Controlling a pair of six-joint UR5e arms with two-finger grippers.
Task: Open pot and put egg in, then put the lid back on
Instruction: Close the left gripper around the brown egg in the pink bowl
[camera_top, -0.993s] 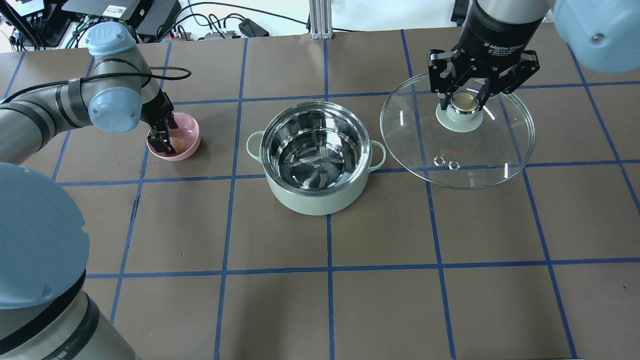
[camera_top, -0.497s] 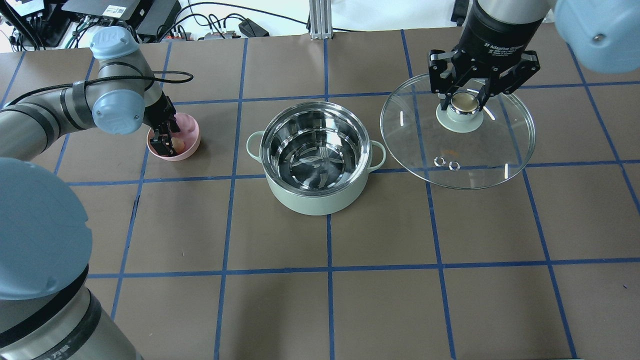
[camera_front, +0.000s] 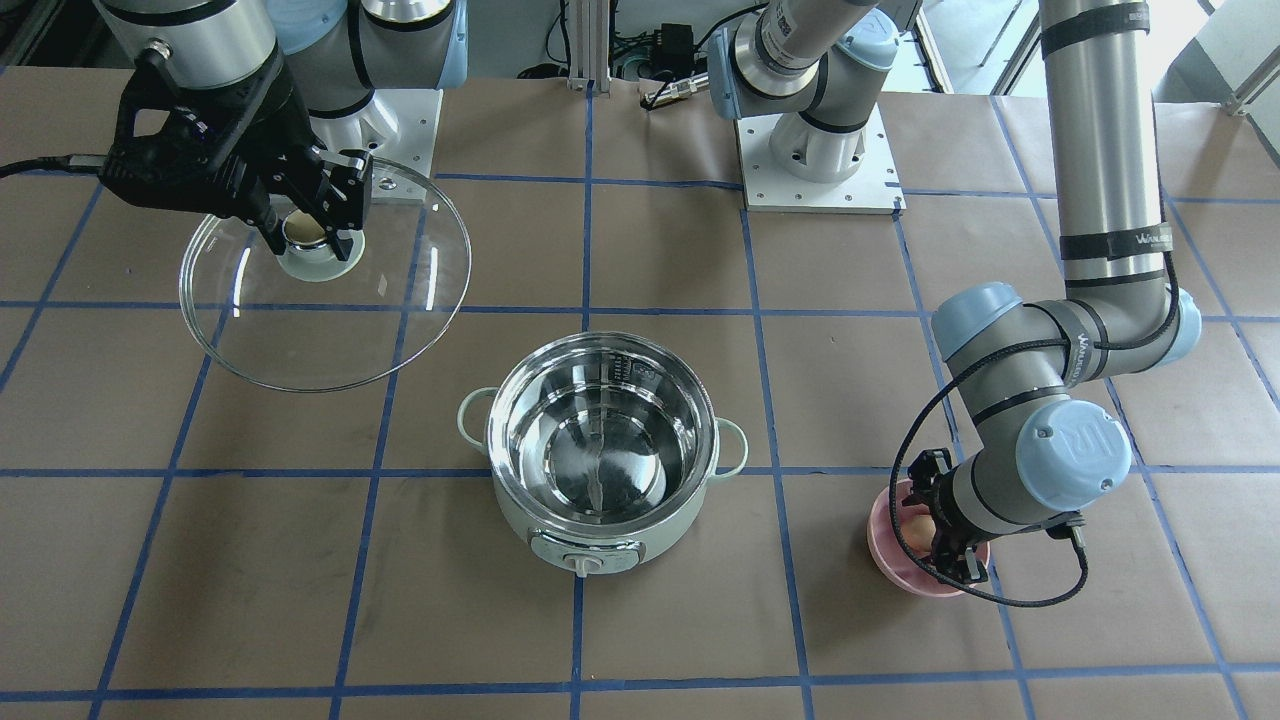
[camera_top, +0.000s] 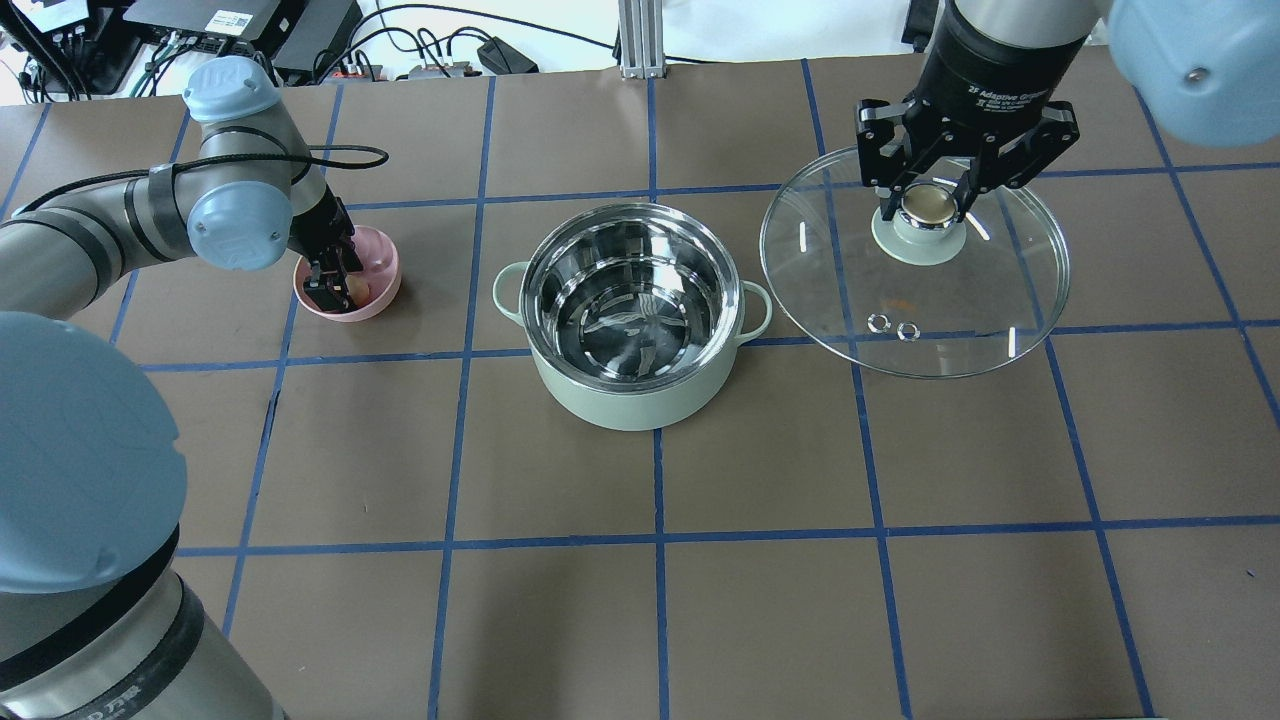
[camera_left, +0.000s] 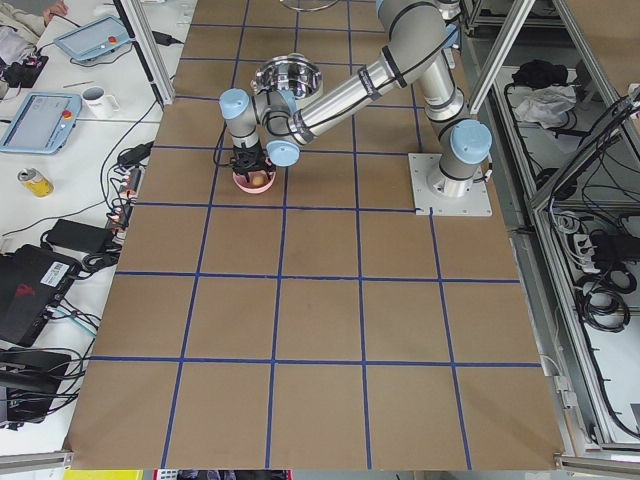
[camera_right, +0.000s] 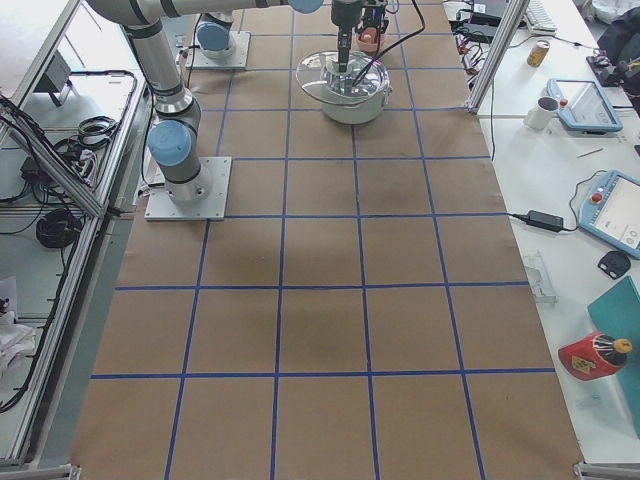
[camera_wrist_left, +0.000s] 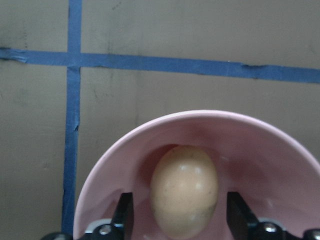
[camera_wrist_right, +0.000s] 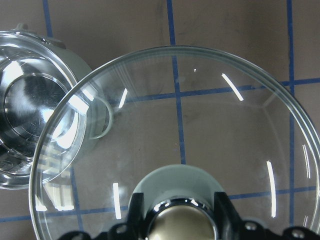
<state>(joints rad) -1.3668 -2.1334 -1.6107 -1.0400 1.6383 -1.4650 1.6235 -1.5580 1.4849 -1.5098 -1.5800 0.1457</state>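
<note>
My left gripper takes hold of the tan egg by its narrow sides in the pink bowl (camera_front: 888, 550) next, since small gaps lie beside the egg.
The mint-green pot (camera_top: 620, 405) stands open at the table's middle, its steel inside bare; it also shows in the front-facing view (camera_front: 545, 530). My right gripper (camera_top: 930, 205) is shut on the knob of the glass lid (camera_top: 960, 310) and holds it to the right of the pot, seen also in the right wrist view (camera_wrist_right: 210, 125). The tan egg (camera_wrist_left: 184, 197) lies in a pink bowl (camera_wrist_left: 125, 150). My left gripper (camera_wrist_left: 180, 222) is open and reaches into the bowl. Its fingers (camera_wrist_left: 125, 215) stand on either side of the egg with small gaps.
The pink bowl (camera_top: 382, 262) sits left of the pot, about one grid square away. Blue tape lines divide the brown table (camera_top: 760, 600). Cables and electronics (camera_top: 250, 20) lie past the far edge.
My left arm has shifted slightly and its gripper has settled a little deeper into the pink bowl around the egg. The right arm and the lid have not moved.
</note>
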